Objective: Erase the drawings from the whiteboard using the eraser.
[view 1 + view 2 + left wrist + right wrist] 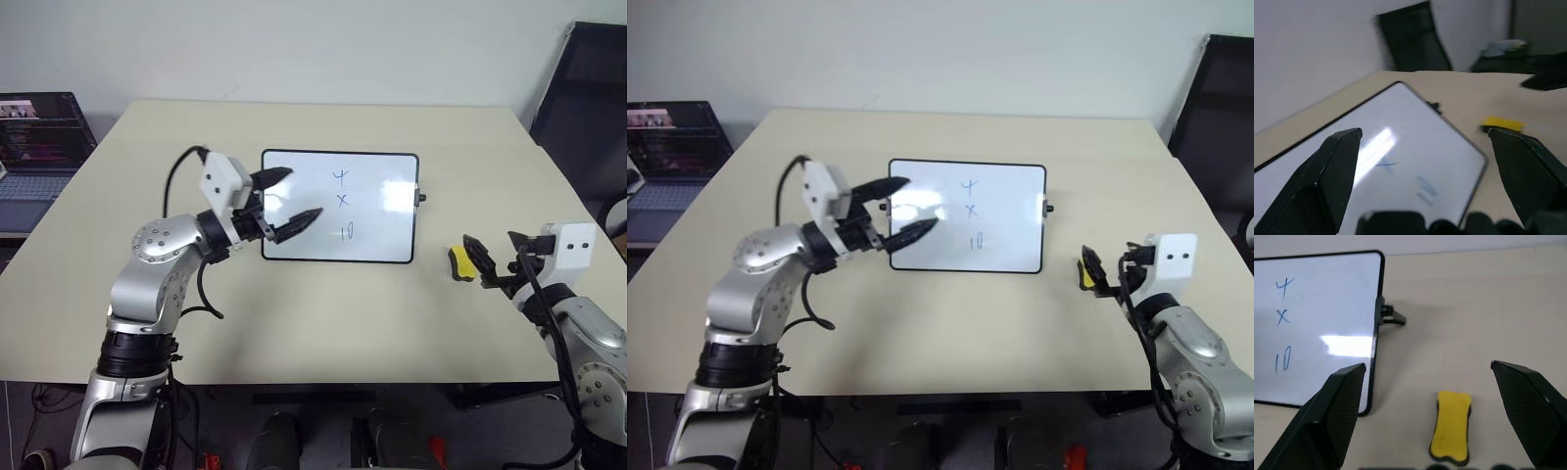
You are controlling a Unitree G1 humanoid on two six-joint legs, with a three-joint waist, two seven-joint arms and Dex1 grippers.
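The robot should next erase the drawings, so its right gripper should grab the eraser by the long sides of its waist (461, 262) (1451, 425), where the eraser gets narrower between its flared ends.
The whiteboard (377, 230) stands propped up in the middle of the table, its black frame showing all round. The drawings (341, 203) are three thin blue marks in a column near its centre. My left gripper (299, 193) hangs open over the board's left part, fingers pointing toward the marks, nothing between them. The eraser (460, 264), a small yellow block with a black underside, rests on the table to the right of the board. My right gripper (498, 247) is open just right of the eraser, which lies between its spread fingers in the right wrist view (1451, 426).
An open laptop (39, 137) stands off the table's left side. A black chair (588, 88) is at the back right. The table (323, 313) has bare beige surface in front of the board, up to its near edge.
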